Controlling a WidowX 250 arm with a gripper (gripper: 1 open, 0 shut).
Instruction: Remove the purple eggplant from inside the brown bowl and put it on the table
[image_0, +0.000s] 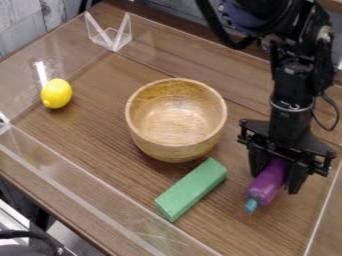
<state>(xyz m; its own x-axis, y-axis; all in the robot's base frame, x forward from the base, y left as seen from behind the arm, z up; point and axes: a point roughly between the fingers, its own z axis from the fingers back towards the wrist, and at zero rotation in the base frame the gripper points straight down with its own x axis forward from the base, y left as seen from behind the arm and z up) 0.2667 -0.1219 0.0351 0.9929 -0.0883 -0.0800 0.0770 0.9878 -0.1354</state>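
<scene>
The eggplant's blue stem cap (251, 205) is low over the table and the eggplant would lie there, so my gripper opens next.
The purple eggplant (267, 185) hangs tilted between my gripper's (279, 168) fingers, its blue-teal stem cap pointing down toward the table (107, 150) at the right front. My gripper points straight down and is shut on the eggplant's upper end. Whether the cap touches the tabletop is not visible. The brown bowl (175, 120) stands to the left of my gripper, with nothing inside it.
A green rectangular block (191, 189) lies just in front of the bowl, left of the eggplant. A yellow lemon (55, 94) sits at the far left. Clear acrylic walls (110, 32) run along the table's edges, one close behind and right of my arm.
</scene>
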